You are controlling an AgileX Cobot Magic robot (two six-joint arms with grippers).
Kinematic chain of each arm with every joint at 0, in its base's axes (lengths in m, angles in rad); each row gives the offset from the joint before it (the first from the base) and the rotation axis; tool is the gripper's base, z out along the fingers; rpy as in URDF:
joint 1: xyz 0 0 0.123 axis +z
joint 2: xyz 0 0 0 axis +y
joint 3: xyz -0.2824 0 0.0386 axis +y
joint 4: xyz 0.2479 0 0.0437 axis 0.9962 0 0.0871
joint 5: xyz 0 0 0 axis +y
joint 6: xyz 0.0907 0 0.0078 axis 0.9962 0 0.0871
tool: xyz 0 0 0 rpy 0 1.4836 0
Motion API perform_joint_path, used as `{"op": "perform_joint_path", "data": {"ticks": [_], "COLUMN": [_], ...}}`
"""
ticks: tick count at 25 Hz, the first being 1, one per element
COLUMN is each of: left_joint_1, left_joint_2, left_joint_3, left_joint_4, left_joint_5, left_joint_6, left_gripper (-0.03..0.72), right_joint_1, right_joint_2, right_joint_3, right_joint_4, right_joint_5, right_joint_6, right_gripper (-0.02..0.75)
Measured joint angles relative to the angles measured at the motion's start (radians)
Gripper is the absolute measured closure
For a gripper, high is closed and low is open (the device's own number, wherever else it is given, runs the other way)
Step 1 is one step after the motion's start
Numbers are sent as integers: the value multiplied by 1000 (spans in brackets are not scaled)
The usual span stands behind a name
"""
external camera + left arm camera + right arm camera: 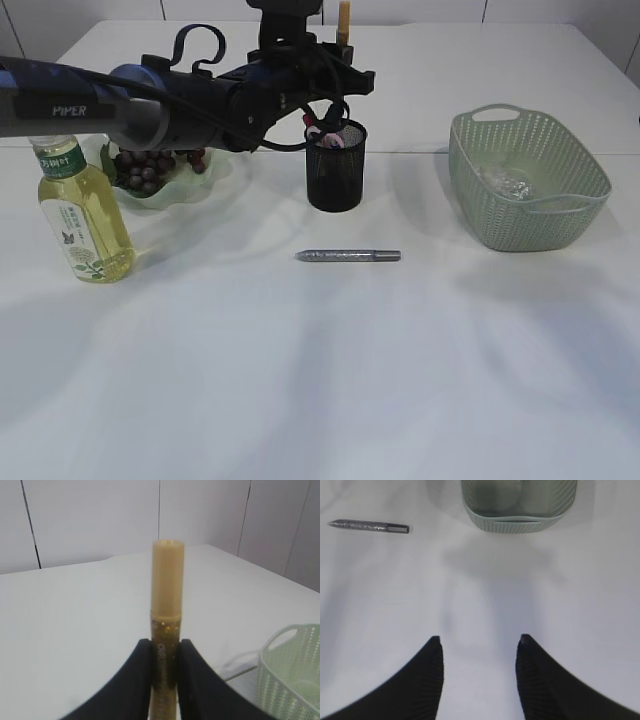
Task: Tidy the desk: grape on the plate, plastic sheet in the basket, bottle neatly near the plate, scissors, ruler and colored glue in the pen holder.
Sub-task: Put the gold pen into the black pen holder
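I should open my left gripper, since the gold glue stick point(343, 22) is upright over the pen holder's opening point(346, 134) with its lower end above the holder's rim, ready to drop in.
My left gripper point(338, 62) reaches across to just above the black mesh pen holder point(336, 170). It is shut on a gold glitter glue stick point(167, 580), held upright with its cap point(344, 20) sticking up. A silver glue pen point(348, 256) lies on the table in front of the holder. Pink scissor handles point(327, 138) poke out of the holder; the ruler is hidden. Grapes point(148, 168) sit on the green plate point(222, 172). The tea bottle point(82, 212) stands left of it. My right gripper point(479, 640) hangs open over bare table.
The green basket point(560, 215) stands at the right with the crumpled plastic sheet point(508, 183) inside. In the right wrist view the basket point(520, 522) is straight ahead and the silver glue pen point(368, 526) is far left.
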Motion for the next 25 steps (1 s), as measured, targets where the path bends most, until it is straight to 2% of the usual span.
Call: {"op": "perform_joint_path", "data": {"ticks": [17,25], "left_joint_1": [6,6], "left_joint_2": [4,5], "left_joint_3": [-2,-2], "left_joint_4": [-3,-3], "left_joint_5": [-8,-8], "left_joint_6": [-1,-1], "left_gripper": [546,447], "right_joint_1": [0,0], "right_joint_2": [0,0], "right_joint_3": [0,0], "right_joint_4": [0,0], "right_joint_5": [0,0], "right_joint_6": [0,0], "right_gripper": [354,354]}}
